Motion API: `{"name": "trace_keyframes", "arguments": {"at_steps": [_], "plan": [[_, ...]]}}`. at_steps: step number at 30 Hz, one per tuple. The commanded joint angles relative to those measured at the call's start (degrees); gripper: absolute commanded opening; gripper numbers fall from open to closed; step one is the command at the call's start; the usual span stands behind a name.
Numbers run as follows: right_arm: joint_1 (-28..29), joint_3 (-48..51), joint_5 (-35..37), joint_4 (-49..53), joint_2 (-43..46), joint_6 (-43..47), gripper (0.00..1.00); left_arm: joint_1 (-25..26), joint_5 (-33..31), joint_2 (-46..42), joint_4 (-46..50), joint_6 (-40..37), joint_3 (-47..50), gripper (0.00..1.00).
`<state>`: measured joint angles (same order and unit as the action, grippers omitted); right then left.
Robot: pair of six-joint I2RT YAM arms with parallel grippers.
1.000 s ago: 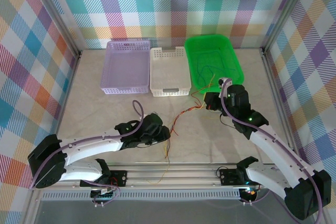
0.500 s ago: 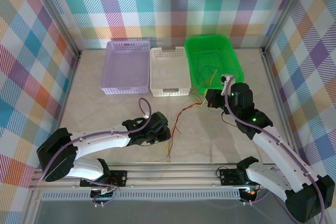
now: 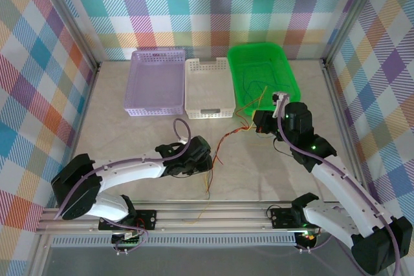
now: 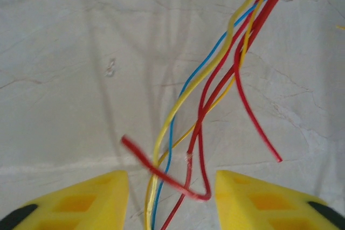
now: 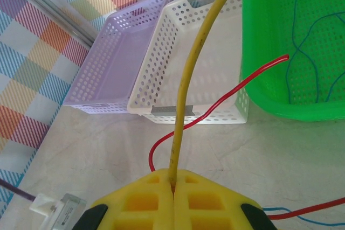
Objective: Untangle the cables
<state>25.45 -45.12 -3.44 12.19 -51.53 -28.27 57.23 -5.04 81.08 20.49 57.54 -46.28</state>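
My left gripper grabs the red cable by its curled end (image 4: 182, 188) next, to pull it free.
The cables form a thin red, yellow and blue tangle (image 3: 228, 136) on the table between the arms. In the left wrist view, yellow (image 4: 178, 99), blue (image 4: 186, 84) and red (image 4: 253, 112) strands run down between my left gripper's (image 4: 172, 200) fingers. Those fingers stand apart and open, and a curled red end lies in the gap. My left gripper (image 3: 202, 160) sits at the tangle's near end. My right gripper (image 5: 173, 180) is shut on a yellow cable (image 5: 188, 79) that rises from its fingertips. It (image 3: 259, 123) holds this just in front of the green basket (image 3: 289, 77).
Three baskets line the back: purple (image 3: 155, 106), white (image 3: 208, 109) and green, the green one holding blue strands (image 5: 302, 41). A red strand (image 5: 232, 92) arcs in front of the white basket (image 5: 161, 79). A yellow strand trails to the front rail (image 3: 207, 193).
My left arm has shifted slightly right, its gripper staying at the near end of the tangle. The right gripper shifted slightly right early on and has held still since.
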Motion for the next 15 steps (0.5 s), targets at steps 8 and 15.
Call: {"name": "trace_keyframes", "arguments": {"at_steps": [8,15], "plan": [[-0.5,-2.5,0.4,2.8,3.1,1.1,0.00,-1.8,-2.4,0.6,0.6,-0.2,-2.2,0.00],[-6.5,-6.6,2.3,10.1,3.3,3.7,0.00,-13.8,-0.3,-13.4,11.0,-6.1,1.7,0.00]]}}
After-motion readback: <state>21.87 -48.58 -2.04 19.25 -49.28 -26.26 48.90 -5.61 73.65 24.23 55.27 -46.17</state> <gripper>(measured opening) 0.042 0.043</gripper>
